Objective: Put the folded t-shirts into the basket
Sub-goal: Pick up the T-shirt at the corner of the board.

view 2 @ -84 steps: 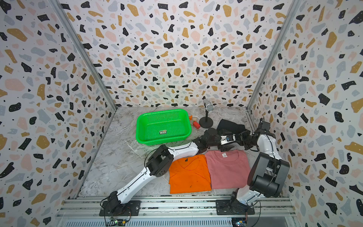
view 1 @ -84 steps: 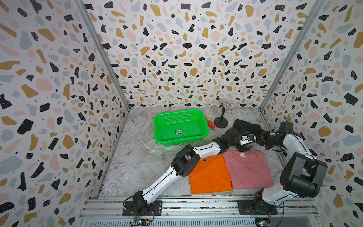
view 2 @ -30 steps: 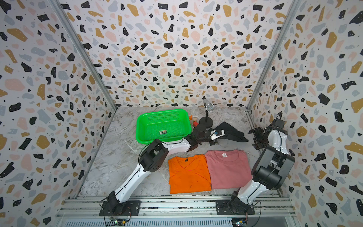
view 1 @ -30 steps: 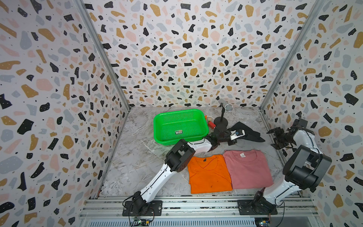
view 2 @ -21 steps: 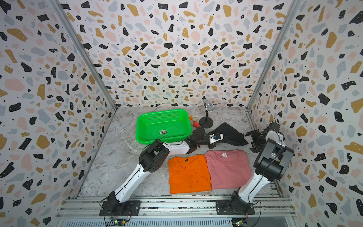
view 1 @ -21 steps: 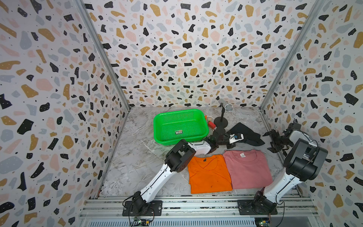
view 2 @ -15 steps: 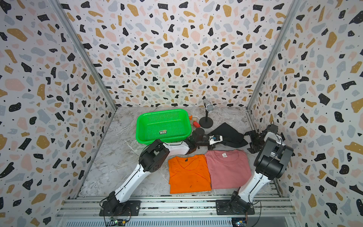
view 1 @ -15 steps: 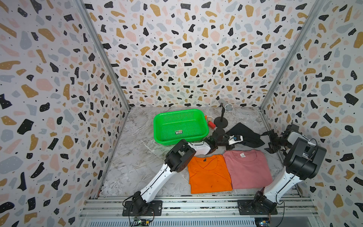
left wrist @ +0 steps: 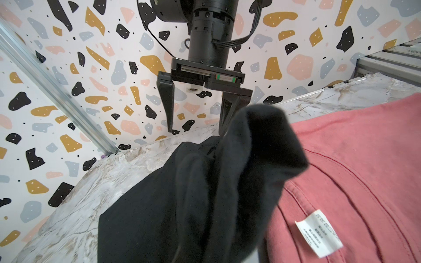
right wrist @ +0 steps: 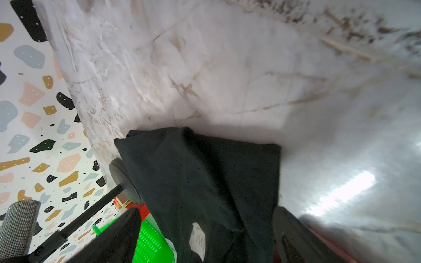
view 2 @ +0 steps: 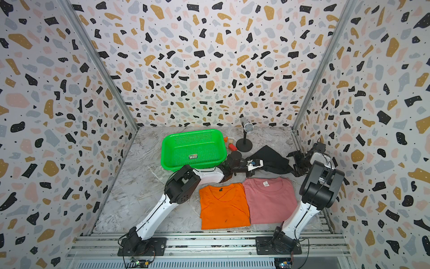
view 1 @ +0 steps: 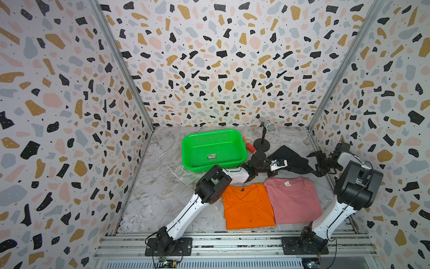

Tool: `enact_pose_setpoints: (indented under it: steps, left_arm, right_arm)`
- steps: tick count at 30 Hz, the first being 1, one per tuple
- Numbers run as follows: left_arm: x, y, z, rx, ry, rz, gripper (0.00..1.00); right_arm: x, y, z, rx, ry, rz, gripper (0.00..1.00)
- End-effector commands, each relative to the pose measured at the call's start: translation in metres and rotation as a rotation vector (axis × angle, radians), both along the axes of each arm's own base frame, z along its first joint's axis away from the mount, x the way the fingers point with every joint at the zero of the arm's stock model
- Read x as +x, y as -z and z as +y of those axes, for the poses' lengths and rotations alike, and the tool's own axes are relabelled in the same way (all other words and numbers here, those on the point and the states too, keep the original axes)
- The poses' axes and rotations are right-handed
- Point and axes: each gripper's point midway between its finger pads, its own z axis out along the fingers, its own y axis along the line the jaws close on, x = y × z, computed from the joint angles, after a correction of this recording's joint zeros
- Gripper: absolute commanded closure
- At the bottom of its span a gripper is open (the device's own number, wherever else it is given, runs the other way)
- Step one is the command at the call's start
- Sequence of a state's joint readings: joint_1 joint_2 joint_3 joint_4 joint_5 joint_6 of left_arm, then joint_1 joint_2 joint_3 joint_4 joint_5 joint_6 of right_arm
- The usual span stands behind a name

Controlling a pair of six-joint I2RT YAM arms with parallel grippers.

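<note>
My right gripper is to grab the black t-shirt's end (view 1: 309,169) opposite my left gripper next. Then the t-shirt can go into the basket (view 1: 221,149) stretched between both grippers.
The black t-shirt (view 1: 292,159) (view 2: 270,159) lies bunched and partly lifted right of the green basket (view 1: 221,149) (view 2: 193,131). My left gripper (view 1: 279,163) (view 2: 256,163) is shut on its left edge; in the left wrist view the black cloth (left wrist: 193,193) hides the jaws. My right gripper (view 1: 317,163) (left wrist: 196,128) (right wrist: 208,211) stands open at the shirt's right end, with the black cloth (right wrist: 205,177) running between its fingers. The orange t-shirt (view 1: 247,206) and the pink t-shirt (view 1: 294,200) (left wrist: 353,170) lie flat side by side near the front. The basket holds no shirt.
A microphone on a round stand (view 1: 262,144) and small red and orange blocks (view 1: 250,147) sit just right of the basket, close behind the black shirt. The right wall is close beside the right arm. A metal rail (view 1: 232,242) runs along the front.
My right gripper has come back from the right wall toward the black shirt's right end, jaws open. The left gripper keeps its hold and has hardly moved.
</note>
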State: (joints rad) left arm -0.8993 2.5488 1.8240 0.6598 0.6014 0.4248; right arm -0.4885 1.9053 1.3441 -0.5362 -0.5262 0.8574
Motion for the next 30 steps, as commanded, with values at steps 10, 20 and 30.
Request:
enact_pose_setpoints:
  steps: [10,20,30]
  left_arm:
    - [0.011,-0.089,0.001,-0.163,-0.035,-0.038,0.92]
    - [0.01,-0.09,0.002,-0.158,-0.03,-0.04,0.92]
    - [0.01,-0.125,0.006,-0.208,-0.025,0.023,0.92]
  right_arm:
    - [-0.03,-0.008,0.005,0.023,0.069,0.148,0.13]
    - [-0.033,-0.005,0.005,0.073,0.082,0.185,0.15]
    - [-0.026,0.0,0.013,0.053,0.117,0.197,0.15]
